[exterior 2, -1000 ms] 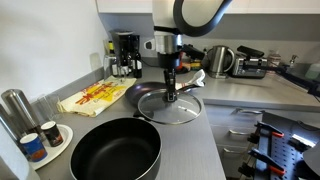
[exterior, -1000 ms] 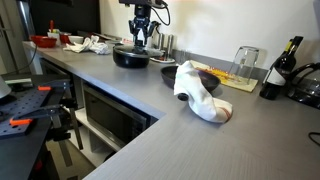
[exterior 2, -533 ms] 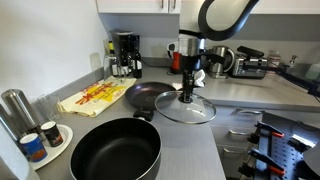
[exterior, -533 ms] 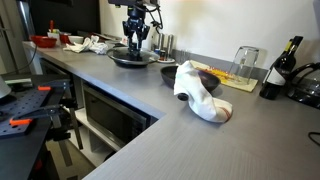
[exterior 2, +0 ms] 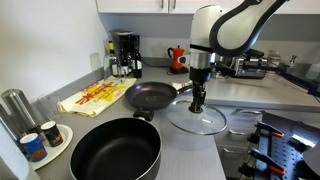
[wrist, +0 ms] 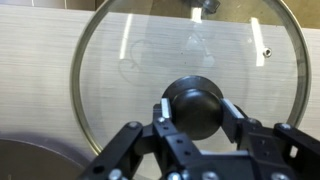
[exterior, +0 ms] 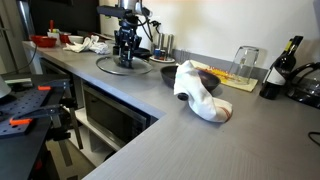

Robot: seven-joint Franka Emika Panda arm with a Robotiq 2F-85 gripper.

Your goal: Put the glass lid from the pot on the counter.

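The lid would end partly off the counter if I opened now, so my gripper keeps holding the lid until the lid's rim is back from the counter's front edge.
The glass lid (exterior 2: 207, 122) (exterior: 107, 65) is flat, at or just above the grey counter (exterior 2: 190, 155) (exterior: 200, 140), near its front edge; I cannot tell whether it touches. My gripper (exterior 2: 197, 102) (exterior: 124, 58) is shut on its dark centre knob from above. In the wrist view the fingers (wrist: 195, 110) clamp the knob, and the lid's glass (wrist: 130, 60) fills the frame over the counter. The black pot (exterior 2: 150, 95) stands uncovered beside the lid, further from the edge. In the exterior view from the counter's far end the arm and the held lid partly hide it.
A large dark frying pan (exterior 2: 115, 150) (exterior: 168, 73) sits close by. A yellow cloth (exterior 2: 95, 97), a coffee maker (exterior 2: 125, 55), a red moka pot (exterior 2: 177, 58) and a steel toaster (exterior 2: 220, 60) line the back wall. A white cloth-covered object (exterior: 200, 92), a glass jar (exterior: 245, 62) and a bottle (exterior: 280, 70) stand further along.
My gripper has carried the lid off the pot and sideways toward the counter's front edge, then lowered it. The pot is uncovered now.
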